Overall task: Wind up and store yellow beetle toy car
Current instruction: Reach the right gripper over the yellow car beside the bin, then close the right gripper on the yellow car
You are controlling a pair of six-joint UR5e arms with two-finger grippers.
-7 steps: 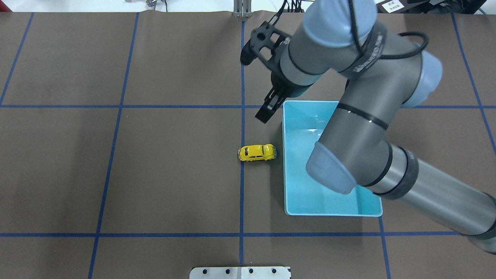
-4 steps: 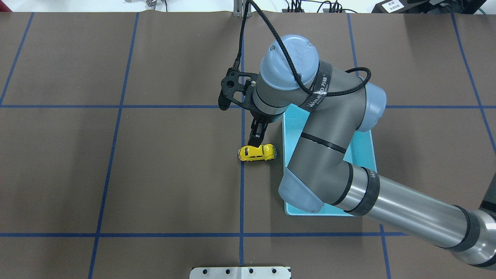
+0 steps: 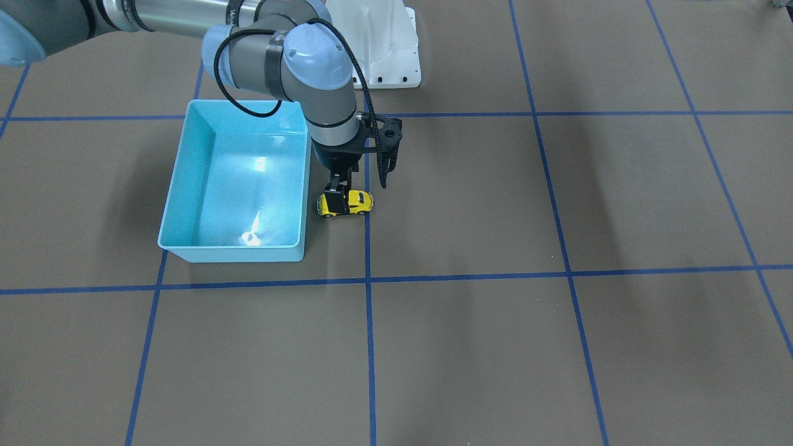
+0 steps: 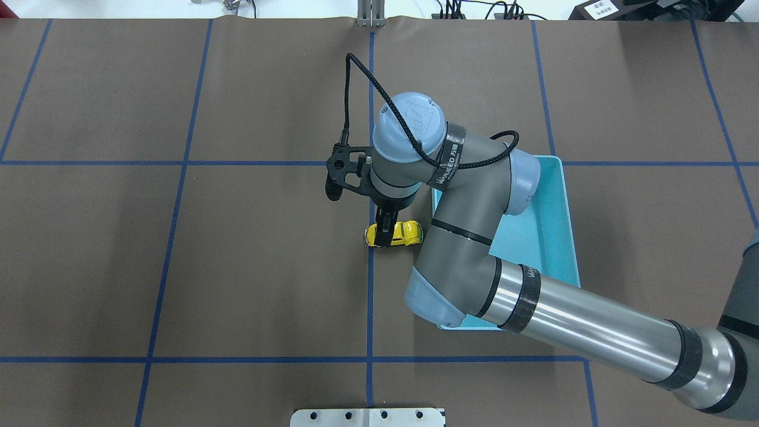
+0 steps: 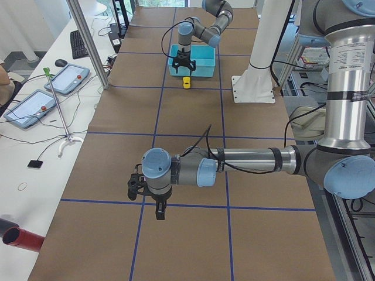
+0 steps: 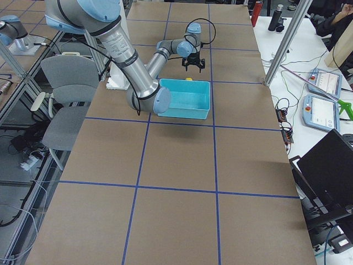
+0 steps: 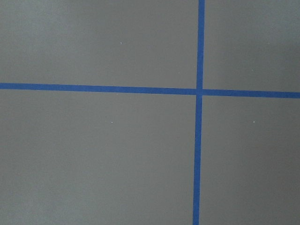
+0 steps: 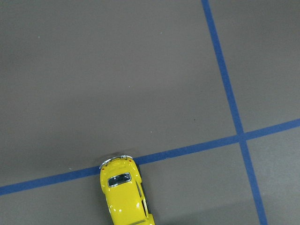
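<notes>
My right gripper grabs the yellow beetle toy car by the middle of its body (image 8: 125, 199) next, to store it in the light-blue bin.
The yellow beetle toy car (image 4: 408, 232) stands on its wheels on the brown mat beside a blue tape line, just left of the light-blue bin (image 4: 562, 207). My right gripper (image 4: 385, 233) has come down over the car's middle. Its fingers stand open above the body, and one dark finger (image 3: 334, 201) covers part of the car's near side in the front-facing view. The car (image 8: 124, 197) sits at the bottom edge of the right wrist view. My left gripper (image 5: 159, 212) hangs over bare mat far from the car; I cannot tell whether it is open or shut.
The bin (image 3: 232, 254) holds nothing visible. A white mounting plate (image 3: 384, 59) stands behind it at the robot's base. Blue tape lines grid the mat. A side table with tablets (image 5: 35, 105) and a chair (image 6: 69, 77) stand off the mat.
My right arm swung from above the bin's far corner leftward and down until its fingers were above the car. The car has not moved.
</notes>
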